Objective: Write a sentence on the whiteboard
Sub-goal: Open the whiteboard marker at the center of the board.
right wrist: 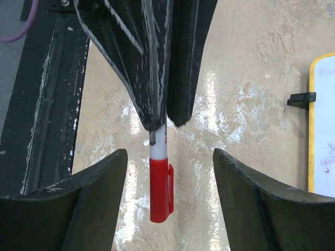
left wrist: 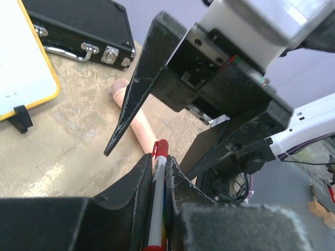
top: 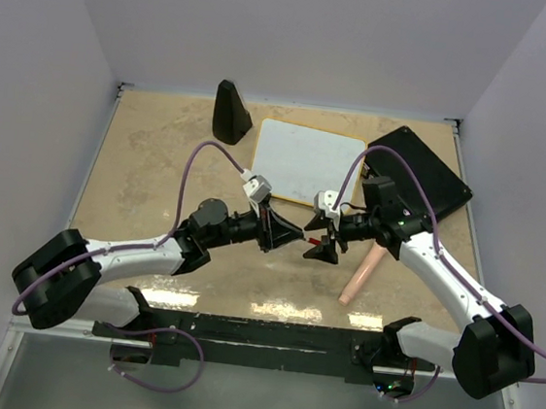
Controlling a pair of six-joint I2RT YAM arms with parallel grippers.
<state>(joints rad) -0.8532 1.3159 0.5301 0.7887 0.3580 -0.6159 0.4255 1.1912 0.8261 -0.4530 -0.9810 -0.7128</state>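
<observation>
I will next grab the marker with my right gripper by its red cap [top: 314, 241] [right wrist: 160, 191], which leaves the white body free, so that I can uncap the marker for writing.
The whiteboard [top: 307, 161], white with a yellow rim, lies at the back of the table; its edge also shows in the left wrist view [left wrist: 21, 63] and the right wrist view [right wrist: 323, 125]. Of a sentence nothing shows yet. My left gripper [left wrist: 158, 167] is shut on a white marker with a red cap [left wrist: 161, 149], held above the table. My right gripper [right wrist: 170, 172] faces it, open, its fingers either side of the red cap [right wrist: 160, 191] without touching it. Both grippers meet in front of the whiteboard [top: 304, 237].
A black case [top: 419, 171] lies right of the whiteboard. A black cone-shaped object [top: 230, 112] stands at its left. A pink cylinder [top: 361, 277] lies on the table under the right arm. Grey walls close in the table on three sides.
</observation>
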